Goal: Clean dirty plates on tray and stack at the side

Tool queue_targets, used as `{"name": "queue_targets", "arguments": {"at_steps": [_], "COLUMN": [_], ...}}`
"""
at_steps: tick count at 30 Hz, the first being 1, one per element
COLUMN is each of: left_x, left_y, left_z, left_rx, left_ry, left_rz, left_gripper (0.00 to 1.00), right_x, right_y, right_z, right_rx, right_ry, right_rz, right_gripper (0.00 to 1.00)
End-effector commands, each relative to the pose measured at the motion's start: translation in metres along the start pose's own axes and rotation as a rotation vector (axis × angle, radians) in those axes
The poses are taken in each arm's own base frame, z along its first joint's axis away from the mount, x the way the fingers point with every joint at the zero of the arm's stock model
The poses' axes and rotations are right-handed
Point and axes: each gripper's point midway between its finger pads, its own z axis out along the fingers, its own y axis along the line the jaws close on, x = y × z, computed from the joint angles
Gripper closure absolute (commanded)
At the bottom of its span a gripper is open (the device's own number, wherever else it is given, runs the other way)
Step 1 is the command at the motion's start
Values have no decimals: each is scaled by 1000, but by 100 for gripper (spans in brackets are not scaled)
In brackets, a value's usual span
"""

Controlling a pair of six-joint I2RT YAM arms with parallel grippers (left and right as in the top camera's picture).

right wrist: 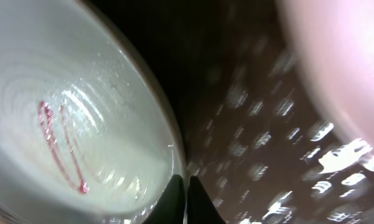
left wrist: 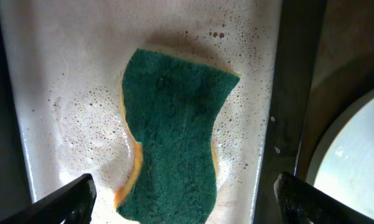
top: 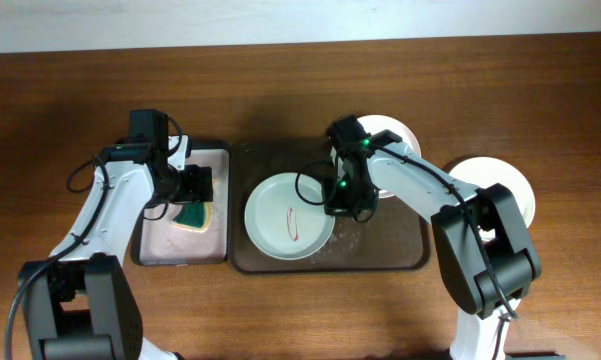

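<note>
The green sponge needs its bottom free to clean the green-white plate, so my left gripper next needs to grab it from above by its long sides at its middle (top: 192, 214) (left wrist: 175, 138).
The pale green-white plate (top: 280, 220) with a red squiggle lies on the left part of the dark brown tray (top: 395, 250). My right gripper (top: 338, 207) is at its right rim. In the right wrist view the fingers (right wrist: 187, 202) are pinched together on the rim of that plate (right wrist: 81, 124). One white plate (top: 388, 130) shows at the tray's far right corner, partly hidden by the right arm. Another white plate (top: 505, 185) lies on the table right of the tray. My left gripper (left wrist: 185, 199) is open above the green sponge (left wrist: 174, 137).
The sponge (top: 193, 214) lies in the smaller black-rimmed sponge tray (top: 175, 250), in foamy water, left of the brown tray. The brown tray's bare floor (right wrist: 261, 137) is wet with droplets. A blurred white plate (right wrist: 342, 62) shows at the right wrist view's top right.
</note>
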Motion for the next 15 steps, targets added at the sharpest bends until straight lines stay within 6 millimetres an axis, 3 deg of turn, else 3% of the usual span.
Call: {"name": "queue_targets", "arguments": {"at_steps": [1,2,4,10,13,15], "left_x": [-4,-4,-4,-4,-4,-4], "left_y": [1,1,1,1,1,1], "left_z": [-4,-4,-4,-4,-4,-4], "left_rx": [-4,-3,-3,-3,-3,-3], "left_ry": [-17,-16,-16,-15,-15,-15], "left_rz": [-15,-15,-15,-15,-15,-15], "left_gripper": [10,10,10,10,10,10], "right_x": [18,16,8,-33,-45,-46], "right_y": [25,25,18,2,3,4], "right_z": [-2,-2,-1,-3,-5,-5], "right_rx": [-137,-135,-97,24,24,22], "right_ry": [90,84,45,-148,-197,-201], "right_rz": [65,62,55,15,4,3], "right_gripper": [76,65,58,54,64,81]}}
